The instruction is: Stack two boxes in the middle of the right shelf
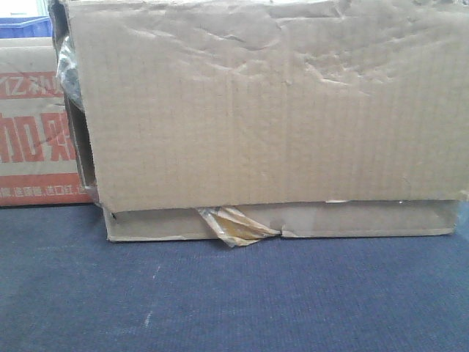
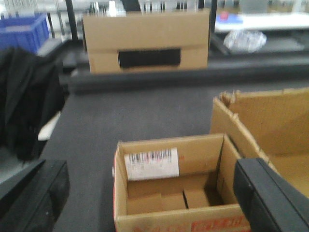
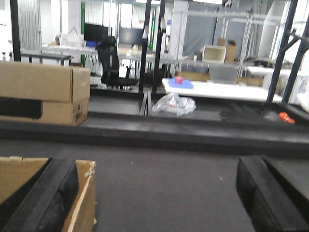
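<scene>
The left gripper grips the small box by its red-printed side (image 2: 117, 188) beside the barcode label (image 2: 151, 163) next, to put the small box into the larger open box.
In the front view the large brown box (image 1: 271, 110), its face wrinkled, stands open, its flap folded down over its own side (image 1: 352, 220) with torn yellowish tape (image 1: 234, 226). It rests on a dark blue-grey surface (image 1: 220, 301). The shelf is out of view. My left gripper (image 2: 149, 193) is open, its fingers (image 2: 268, 198) spread either side of a small open box with red print (image 2: 169, 193); the torn-edged large box (image 2: 270, 121) is to its right. My right gripper (image 3: 154, 198) is open over bare dark surface, its left finger (image 3: 41, 198) above a torn brown box corner (image 3: 83, 203).
A cardboard box with red Chinese characters (image 1: 33, 132) stands left of the large brown box, a blue crate (image 1: 26, 28) behind it. Across the table is another brown box with a black handle slot (image 2: 147, 41), a crumpled plastic bag (image 3: 174, 104), and a black garment (image 2: 26, 101) at the left.
</scene>
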Robot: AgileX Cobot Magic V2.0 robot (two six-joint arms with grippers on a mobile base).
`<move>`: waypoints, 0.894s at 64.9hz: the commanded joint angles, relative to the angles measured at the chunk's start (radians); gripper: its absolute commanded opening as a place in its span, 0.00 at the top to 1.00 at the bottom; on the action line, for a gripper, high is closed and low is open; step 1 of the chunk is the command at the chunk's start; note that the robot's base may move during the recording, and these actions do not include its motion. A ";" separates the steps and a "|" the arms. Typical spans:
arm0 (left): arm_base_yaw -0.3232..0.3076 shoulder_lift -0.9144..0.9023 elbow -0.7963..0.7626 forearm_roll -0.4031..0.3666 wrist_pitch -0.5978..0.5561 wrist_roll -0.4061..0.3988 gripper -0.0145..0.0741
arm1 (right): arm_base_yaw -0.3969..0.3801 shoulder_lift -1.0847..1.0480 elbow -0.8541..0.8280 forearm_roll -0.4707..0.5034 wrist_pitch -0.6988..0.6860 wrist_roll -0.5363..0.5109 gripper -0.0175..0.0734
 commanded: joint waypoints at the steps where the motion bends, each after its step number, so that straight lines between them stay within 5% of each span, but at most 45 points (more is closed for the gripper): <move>1: -0.008 0.086 -0.079 0.003 0.083 -0.001 0.18 | 0.000 0.014 -0.009 0.007 0.013 -0.001 0.18; 15: -0.004 0.382 -0.306 0.005 0.366 -0.001 0.18 | 0.035 0.030 -0.009 0.007 0.040 -0.001 0.18; 29: 0.105 0.699 -0.542 -0.046 0.530 0.109 0.18 | 0.069 0.030 -0.009 0.007 0.110 -0.001 0.18; 38: 0.183 0.842 -0.634 -0.136 0.567 0.185 0.18 | 0.070 0.030 -0.009 0.007 0.142 -0.001 0.18; 58: 0.200 1.055 -0.661 -0.140 0.509 0.211 0.18 | 0.070 0.030 -0.009 0.007 0.142 -0.001 0.18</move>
